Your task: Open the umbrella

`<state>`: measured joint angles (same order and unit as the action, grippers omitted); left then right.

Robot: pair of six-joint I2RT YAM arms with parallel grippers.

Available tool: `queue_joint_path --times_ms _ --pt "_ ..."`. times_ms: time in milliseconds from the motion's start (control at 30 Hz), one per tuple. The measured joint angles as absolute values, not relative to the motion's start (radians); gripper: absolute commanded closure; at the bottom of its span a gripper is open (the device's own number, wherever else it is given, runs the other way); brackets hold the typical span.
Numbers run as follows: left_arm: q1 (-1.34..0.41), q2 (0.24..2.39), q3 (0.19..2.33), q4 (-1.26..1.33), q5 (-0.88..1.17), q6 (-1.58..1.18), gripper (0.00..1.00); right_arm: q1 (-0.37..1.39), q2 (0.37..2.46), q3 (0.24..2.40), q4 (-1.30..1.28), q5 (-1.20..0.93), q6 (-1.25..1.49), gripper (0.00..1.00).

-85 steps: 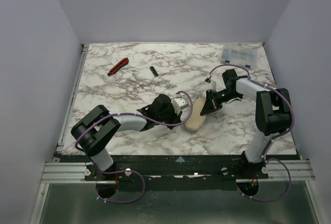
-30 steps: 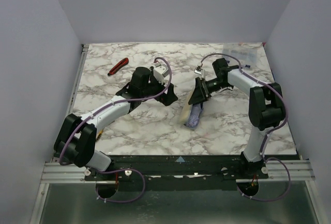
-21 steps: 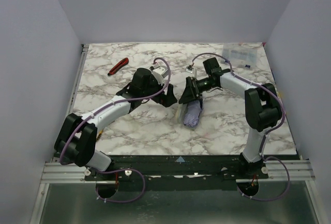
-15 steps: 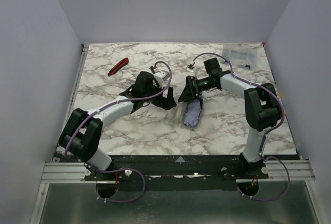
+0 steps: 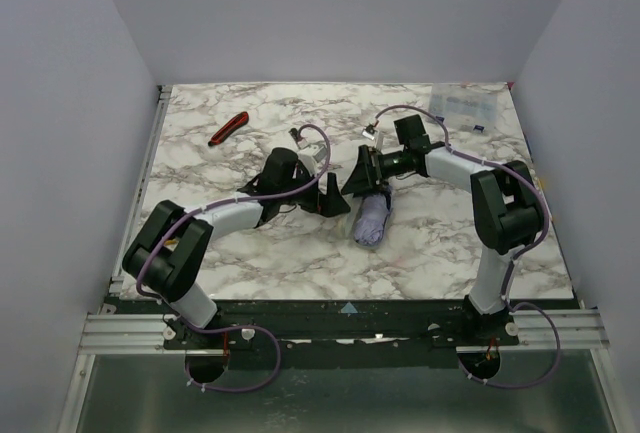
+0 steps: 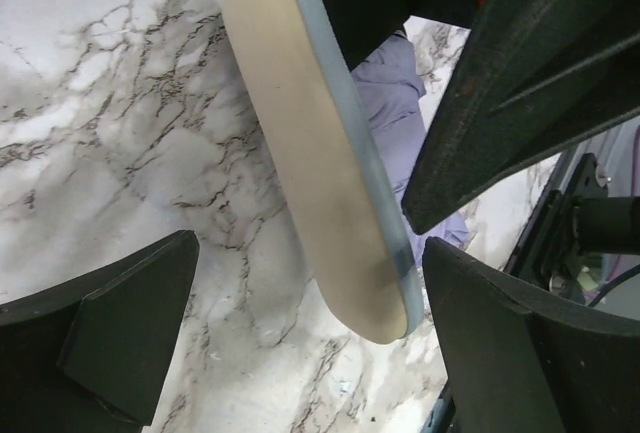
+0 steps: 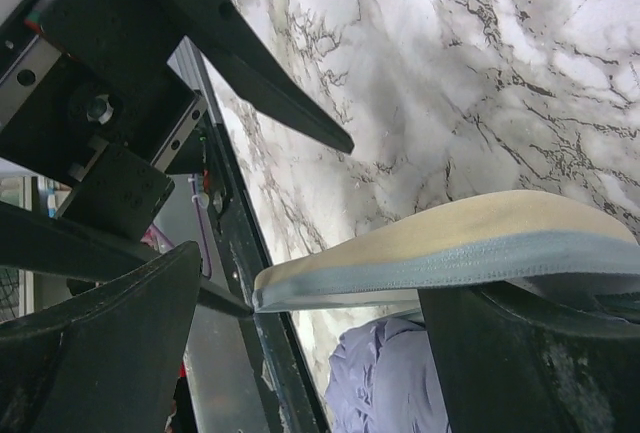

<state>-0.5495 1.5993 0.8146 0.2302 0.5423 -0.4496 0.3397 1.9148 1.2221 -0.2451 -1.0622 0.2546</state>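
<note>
The robot's left gripper will grab the beige flap by its blue-grey seam edge (image 5: 351, 224) (image 6: 399, 271), so the lavender umbrella stays free to be taken out.
The umbrella (image 5: 372, 219) lies folded on the marble table, a crumpled lavender bundle; no shaft or handle shows. A stiff beige flap with a blue-grey seam (image 6: 320, 153) stands up beside the lavender fabric (image 6: 395, 103). My left gripper (image 5: 330, 199) is open just left of the bundle, and the flap's end reaches between its fingers (image 6: 310, 253) without touching them. My right gripper (image 5: 358, 179) is open at the bundle's far end. In its wrist view the flap (image 7: 450, 243) crosses between its fingers (image 7: 310, 273), resting on one, above the fabric (image 7: 390, 373).
A red-handled tool (image 5: 228, 128) lies at the back left. A clear plastic box (image 5: 462, 105) sits at the back right corner with a small dark item (image 5: 480, 129) beside it. Both arms' fingers crowd together over the table's middle. The black front rail (image 7: 250, 283) shows past the flap.
The left arm has drawn in and risen toward the table's back, beside the bundle. The right gripper has moved left and its jaws have widened. More lavender fabric shows than before.
</note>
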Motion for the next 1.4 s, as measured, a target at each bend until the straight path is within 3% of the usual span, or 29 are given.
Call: queue_joint_path --times_ms 100,167,267,367,500,733,900,1067,1400 --pt "-0.558 1.599 0.802 0.266 0.552 -0.482 0.02 0.341 1.915 1.22 -0.224 -1.056 0.283 0.11" --pt "-0.57 1.599 0.803 0.274 0.545 -0.485 0.07 0.342 1.915 1.22 -0.213 -1.05 0.298 0.11" --pt "-0.616 1.609 0.827 0.245 0.49 -0.464 0.28 0.342 1.913 1.22 -0.206 -1.045 0.305 0.11" --pt "-0.646 1.632 0.855 0.209 0.432 -0.452 0.55 0.342 1.893 1.219 -0.229 -1.037 0.278 0.11" --pt "-0.638 1.657 0.872 0.148 0.369 -0.442 0.69 0.336 1.838 1.23 -0.334 -1.01 0.195 0.11" --pt "-0.619 1.658 0.871 0.141 0.358 -0.454 0.75 0.307 1.713 1.25 -0.526 -0.926 0.015 0.12" --pt "-0.619 1.658 0.871 0.14 0.358 -0.458 0.8 0.309 1.624 1.261 -0.642 -0.715 -0.091 0.19" --pt "-0.619 1.657 0.866 0.149 0.358 -0.464 0.8 0.32 1.619 1.243 -0.742 -0.588 -0.057 0.18" --pt "-0.642 1.632 0.825 0.168 0.357 -0.466 0.84 0.385 1.649 1.171 -0.749 -0.527 0.133 0.19"
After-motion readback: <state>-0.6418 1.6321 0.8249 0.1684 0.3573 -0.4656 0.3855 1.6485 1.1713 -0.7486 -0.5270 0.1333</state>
